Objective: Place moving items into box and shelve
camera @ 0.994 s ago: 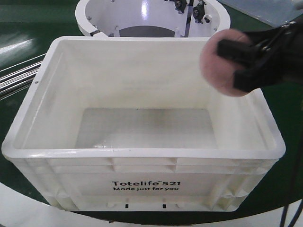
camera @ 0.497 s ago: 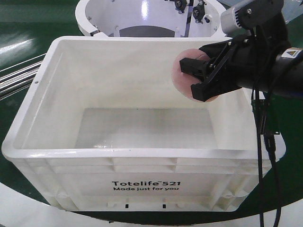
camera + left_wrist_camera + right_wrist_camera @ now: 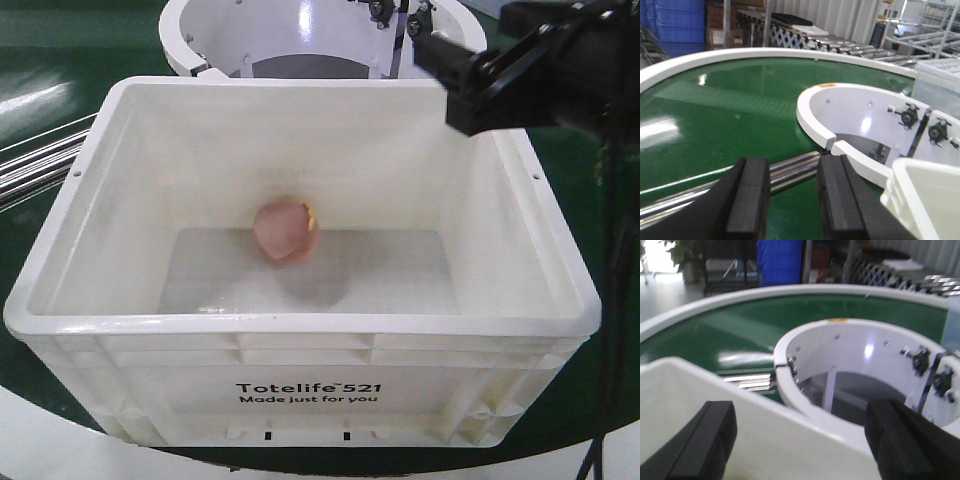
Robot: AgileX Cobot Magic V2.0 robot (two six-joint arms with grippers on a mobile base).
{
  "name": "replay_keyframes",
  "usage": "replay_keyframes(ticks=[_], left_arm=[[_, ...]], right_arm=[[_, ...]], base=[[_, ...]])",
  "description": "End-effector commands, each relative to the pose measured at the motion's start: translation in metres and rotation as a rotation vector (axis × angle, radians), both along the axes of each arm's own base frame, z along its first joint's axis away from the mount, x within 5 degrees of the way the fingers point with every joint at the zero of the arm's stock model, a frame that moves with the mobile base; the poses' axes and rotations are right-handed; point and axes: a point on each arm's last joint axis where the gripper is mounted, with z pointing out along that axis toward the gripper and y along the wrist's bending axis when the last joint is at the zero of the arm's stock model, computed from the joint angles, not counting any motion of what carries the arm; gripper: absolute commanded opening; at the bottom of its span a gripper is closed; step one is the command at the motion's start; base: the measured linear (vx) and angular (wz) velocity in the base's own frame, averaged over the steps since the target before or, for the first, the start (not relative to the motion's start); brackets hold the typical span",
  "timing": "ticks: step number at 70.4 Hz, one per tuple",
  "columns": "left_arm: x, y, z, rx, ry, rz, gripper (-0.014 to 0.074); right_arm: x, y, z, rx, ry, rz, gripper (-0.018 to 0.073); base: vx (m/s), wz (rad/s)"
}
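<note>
Next, my left gripper grabs the short-side rim [image 3: 70, 198] of the box, to shelve it with the pink plush [image 3: 286, 232] inside.
The white box [image 3: 300, 325] printed "Totelife 521" stands in the middle of the front view. One moving item, a dusty pink plush ball [image 3: 286, 232], is inside it near the back of the floor, free of any gripper. My right gripper [image 3: 458, 82] hangs open over the box's far right corner, well apart from the ball. In the right wrist view its jaws [image 3: 800, 440] stand wide apart over the box's wall [image 3: 765, 445] with nothing between them. My left gripper [image 3: 794, 200] is open and empty, left of the box's corner [image 3: 925, 200].
The box rests on a green curved conveyor belt [image 3: 715, 115]. A white ring-shaped hub [image 3: 320, 40] sits just behind the box. Metal rollers [image 3: 40, 165] run along the left. Blue bins [image 3: 675, 20] and a clear container [image 3: 940, 80] stand in the background.
The right gripper, which held the pink ball over the box, has opened and pulled back up to the right. The ball has dropped into the box.
</note>
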Motion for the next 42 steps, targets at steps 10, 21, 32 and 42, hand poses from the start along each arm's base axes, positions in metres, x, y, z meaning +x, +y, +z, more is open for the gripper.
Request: replay_keyframes(ticks=[10, 21, 32, 42], left_arm=[[0.016, 0.003, 0.013, 0.029, -0.006, 0.032, 0.0382], [0.031, 0.01, 0.007, 0.084, 0.04, 0.1, 0.0382], [0.048, 0.019, -0.01, 0.125, 0.14, 0.09, 0.0381], [0.066, 0.015, -0.034, 0.104, 0.25, 0.002, 0.0381]], right_arm=[[-0.005, -0.054, 0.03, 0.043, -0.111, -0.225, 0.0565], [-0.003, -0.09, 0.018, 0.003, 0.01, -0.329, 0.0565], [-0.002, -0.119, 0.007, -0.011, 0.123, -0.414, 0.0565], [-0.004, -0.131, 0.005, -0.009, 0.144, -0.461, 0.0565]], base=[[0.0, 0.0], [0.0, 0.0], [0.0, 0.0], [0.0, 0.0]])
